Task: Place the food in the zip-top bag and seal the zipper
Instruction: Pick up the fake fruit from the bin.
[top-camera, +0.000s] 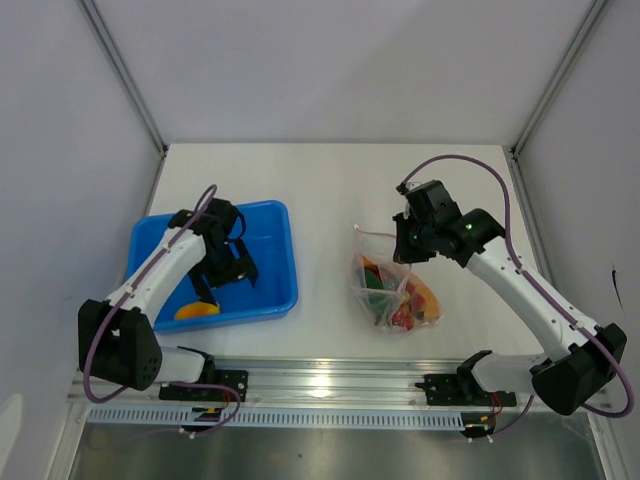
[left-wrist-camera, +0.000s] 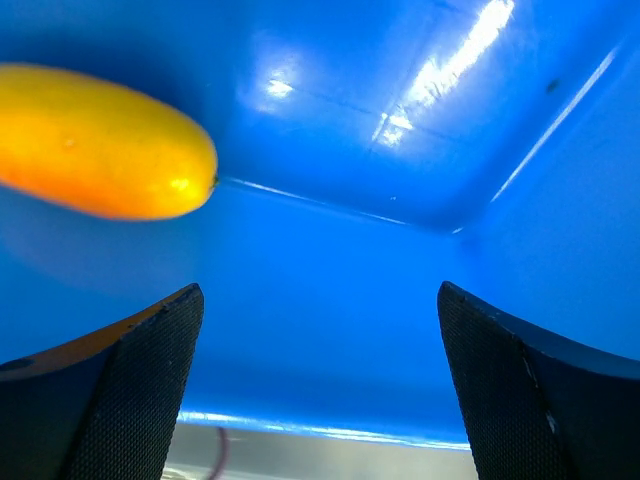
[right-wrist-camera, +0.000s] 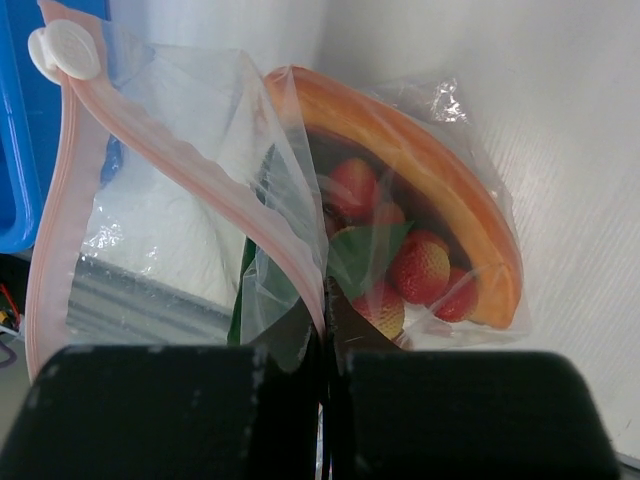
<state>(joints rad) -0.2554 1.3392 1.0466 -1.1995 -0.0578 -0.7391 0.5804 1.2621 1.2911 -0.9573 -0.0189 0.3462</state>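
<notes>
My left gripper will next grip the yellow-orange piece (left-wrist-camera: 100, 140) by one tapered end (left-wrist-camera: 176, 170), so its long body stays free to go into the zip-top bag's opening.
The clear zip-top bag (top-camera: 393, 290) lies on the table right of centre. In it are a red fruit cluster (right-wrist-camera: 420, 265) with green leaves, an orange-red wedge (right-wrist-camera: 440, 190) and a green piece (right-wrist-camera: 240, 300). My right gripper (right-wrist-camera: 326, 295) is shut on the bag's mouth edge at the pinkish-red zipper (right-wrist-camera: 60, 200) and holds it up; it also shows in the top view (top-camera: 405, 250). A yellow-orange piece (left-wrist-camera: 100, 140) lies in the blue tray (top-camera: 280, 225), near its front wall (top-camera: 197, 310). My left gripper (left-wrist-camera: 318, 300) is open and empty inside the tray, just right of that piece.
A white slider tab (right-wrist-camera: 62, 50) sits at the zipper's far end. The tray's near wall (left-wrist-camera: 330, 400) is right in front of the left fingers. A metal rail (top-camera: 330, 385) runs along the table's front edge. White walls enclose the table.
</notes>
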